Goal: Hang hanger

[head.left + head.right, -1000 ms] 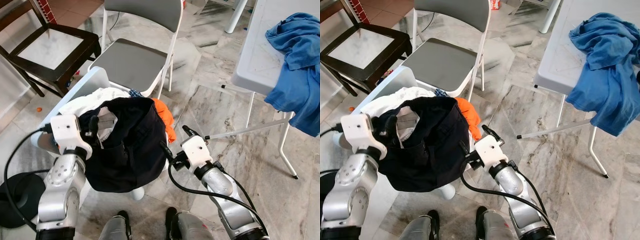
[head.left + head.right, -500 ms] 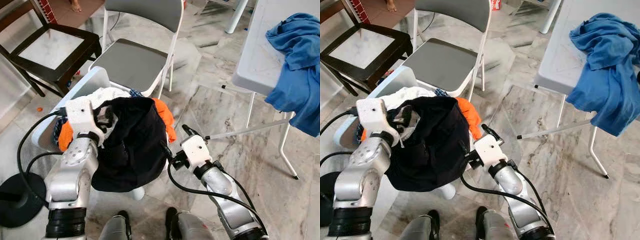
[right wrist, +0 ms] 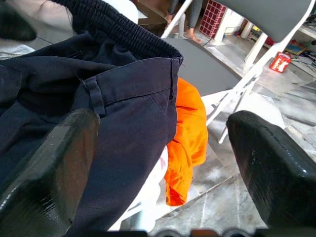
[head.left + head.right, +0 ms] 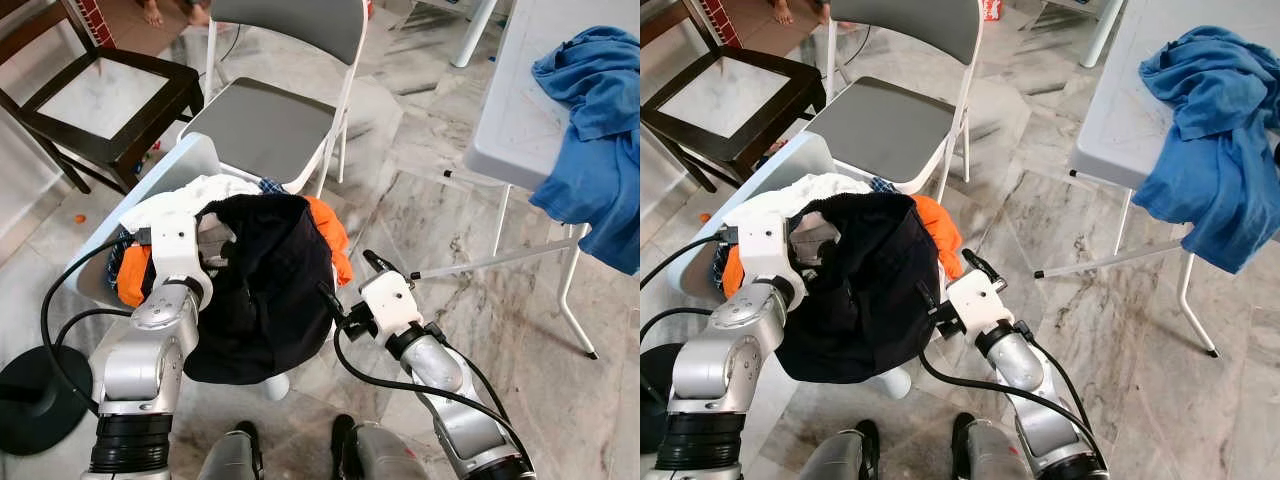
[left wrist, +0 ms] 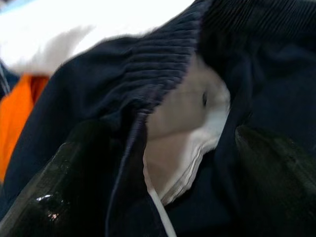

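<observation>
I need to grab the trousers by that fold of waistband [image 5: 144, 104] with my left gripper next, because the waistband rises in a ribbed fold while the rest lies slack.
Dark navy trousers [image 4: 265, 290] lie draped over a heap of laundry in a pale tub [image 4: 185, 160] right in front of me. My left gripper [image 4: 217, 260] is at the trousers' ribbed waistband [image 5: 163, 64], its fingers [image 5: 59, 192] spread open with the dark cloth and a white lining between them. My right gripper [image 4: 350, 279] is open beside the trousers' right edge; one finger [image 3: 49, 173] is near the navy cloth and no cloth lies between the two. I see no hanger.
Orange cloth [image 4: 330, 235] and white cloth [image 4: 190, 195] lie under the trousers. A grey folding chair [image 4: 265, 125] stands just behind, a dark wooden chair [image 4: 100, 95] at the far left. At the right a white table [image 4: 520, 110] carries blue cloth [image 4: 595, 130]. A black round base [image 4: 35, 395] sits on the floor.
My left gripper has moved right from the tub's left edge into the trousers' waistband, uncovering orange cloth at the left. The right arm has hardly moved.
</observation>
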`<state>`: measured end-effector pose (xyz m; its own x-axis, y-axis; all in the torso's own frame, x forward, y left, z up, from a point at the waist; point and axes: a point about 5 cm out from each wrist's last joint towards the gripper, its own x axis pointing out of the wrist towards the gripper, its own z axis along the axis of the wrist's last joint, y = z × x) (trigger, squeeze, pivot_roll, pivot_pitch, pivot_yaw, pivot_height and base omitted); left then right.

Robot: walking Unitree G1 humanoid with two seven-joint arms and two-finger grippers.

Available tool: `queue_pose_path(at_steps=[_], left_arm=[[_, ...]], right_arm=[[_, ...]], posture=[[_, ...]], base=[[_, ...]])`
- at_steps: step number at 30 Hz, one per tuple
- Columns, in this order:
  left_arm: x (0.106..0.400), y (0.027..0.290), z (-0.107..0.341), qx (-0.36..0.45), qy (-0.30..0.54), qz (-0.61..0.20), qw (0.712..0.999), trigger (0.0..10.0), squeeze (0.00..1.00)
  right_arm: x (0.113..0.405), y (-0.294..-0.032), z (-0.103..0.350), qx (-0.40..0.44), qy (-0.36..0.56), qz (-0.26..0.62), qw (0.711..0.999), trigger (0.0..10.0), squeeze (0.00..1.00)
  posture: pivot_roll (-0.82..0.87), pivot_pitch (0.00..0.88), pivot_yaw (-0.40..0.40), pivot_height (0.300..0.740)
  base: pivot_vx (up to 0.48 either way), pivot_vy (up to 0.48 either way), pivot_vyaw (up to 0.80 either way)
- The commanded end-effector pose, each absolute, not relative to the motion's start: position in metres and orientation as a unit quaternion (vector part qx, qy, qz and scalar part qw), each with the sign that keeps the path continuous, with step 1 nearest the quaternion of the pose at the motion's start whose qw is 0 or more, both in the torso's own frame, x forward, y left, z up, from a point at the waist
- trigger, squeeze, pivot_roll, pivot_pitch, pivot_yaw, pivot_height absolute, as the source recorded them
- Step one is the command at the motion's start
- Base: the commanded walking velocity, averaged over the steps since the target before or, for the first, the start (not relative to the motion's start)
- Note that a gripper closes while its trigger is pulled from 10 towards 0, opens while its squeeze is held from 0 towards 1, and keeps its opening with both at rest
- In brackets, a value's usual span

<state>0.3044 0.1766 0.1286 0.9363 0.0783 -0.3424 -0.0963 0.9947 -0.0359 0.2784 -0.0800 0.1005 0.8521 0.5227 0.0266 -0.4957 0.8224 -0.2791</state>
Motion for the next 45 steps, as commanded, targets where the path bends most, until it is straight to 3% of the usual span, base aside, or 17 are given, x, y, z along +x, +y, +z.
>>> queue_pose_path(at_steps=[1, 3, 4, 5, 45], left_arm=[[0.3, 0.178, 0.122, -0.027, 0.191, 0.05, 0.98, 10.0, 0.0], [0.299, 0.177, 0.12, -0.037, 0.197, 0.047, 0.979, 10.0, 0.0], [0.299, 0.177, 0.12, -0.044, 0.192, 0.046, 0.979, 4.6, 0.0], [0.298, 0.178, 0.119, -0.043, 0.191, 0.048, 0.98, 0.0, 0.0], [0.289, 0.208, 0.092, -0.002, 0.218, 0.091, 0.972, 0.0, 0.0]], right_arm=[[0.275, -0.079, 0.093, -0.13, -0.039, 0.269, 0.953, 10.0, 0.0], [0.275, -0.078, 0.093, -0.13, -0.039, 0.27, 0.953, 10.0, 0.0], [0.275, -0.079, 0.093, -0.13, -0.038, 0.27, 0.953, 10.0, 0.0], [0.275, -0.078, 0.093, -0.13, -0.038, 0.27, 0.953, 10.0, 0.0], [0.274, -0.078, 0.09, -0.134, -0.037, 0.269, 0.953, 10.0, 0.0]], posture=[[0.0, 0.28, -0.028, 0.74], [0.01, 0.281, -0.027, 0.74], [0.01, 0.281, -0.027, 0.74], [0.0, 0.282, -0.026, 0.74], [0.0, 0.274, -0.02, 0.74]], base=[[0.0, 0.0, 0.0], [0.0, 0.0, 0.0], [0.0, 0.0, 0.0], [0.0, 0.0, 0.0], [0.0, 0.0, 0.0]])
